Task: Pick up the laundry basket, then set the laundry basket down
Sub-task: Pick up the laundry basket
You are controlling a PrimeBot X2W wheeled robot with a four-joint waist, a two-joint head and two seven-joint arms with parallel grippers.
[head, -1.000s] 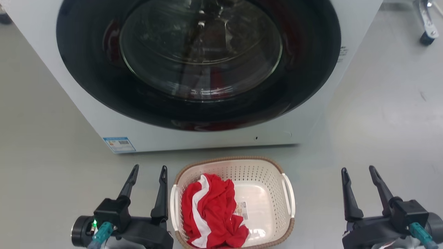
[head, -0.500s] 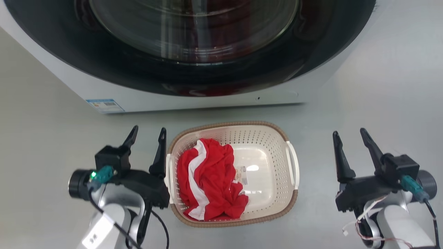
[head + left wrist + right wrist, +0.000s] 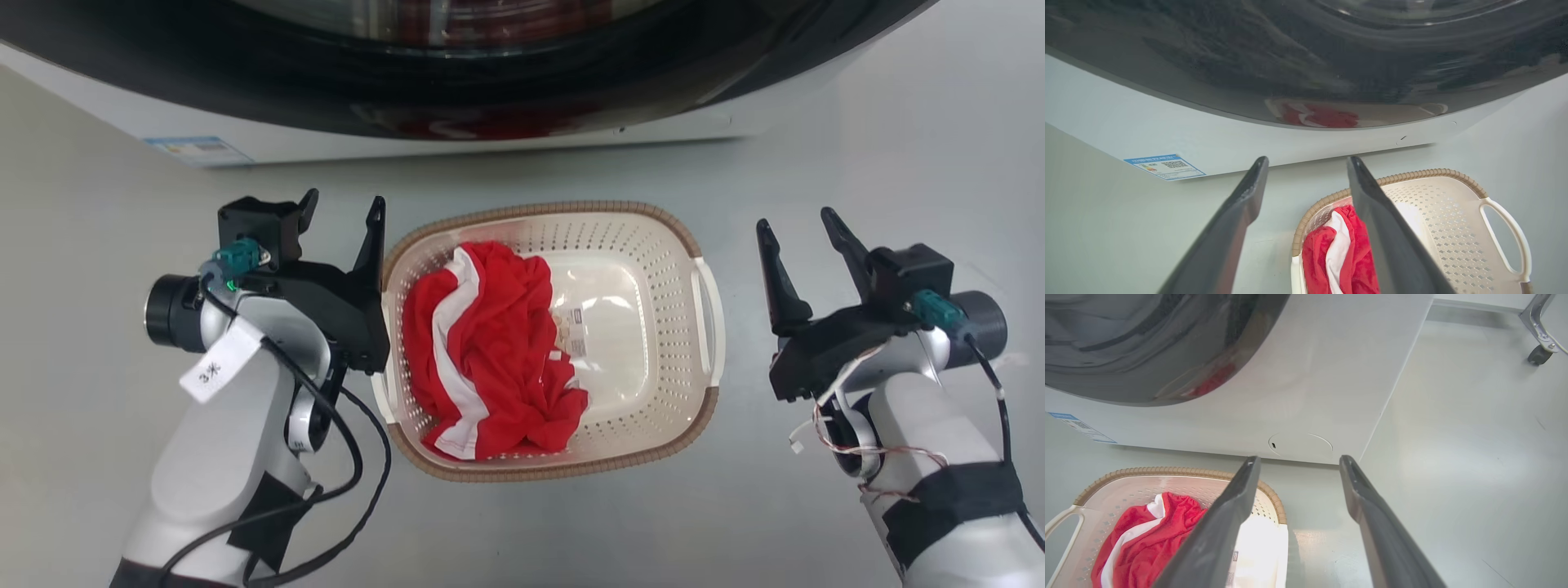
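The basket's slim handle beside the garment is the part my left gripper needs to grab next, because the basket's perforated body is far wider than my fingers. Then my left gripper can pick up the laundry basket.
The laundry basket sits on the grey floor in front of the washing machine, cream and perforated with a brown woven rim. A red and white garment lies crumpled in its left half. My left gripper is open just left of the basket, its inner finger close beside the left rim. Open as well, my right gripper stands a short gap to the right of the right handle. Neither gripper holds anything.
The white washing machine with its dark round door rises right behind the basket. A blue label marks its lower left corner. A caster on a metal leg stands far right. Bare floor lies on both sides.
The head camera has tilted down, so the machine slid up the view and the basket sits higher. Both arms show more forearm; both grippers stay open beside the basket.
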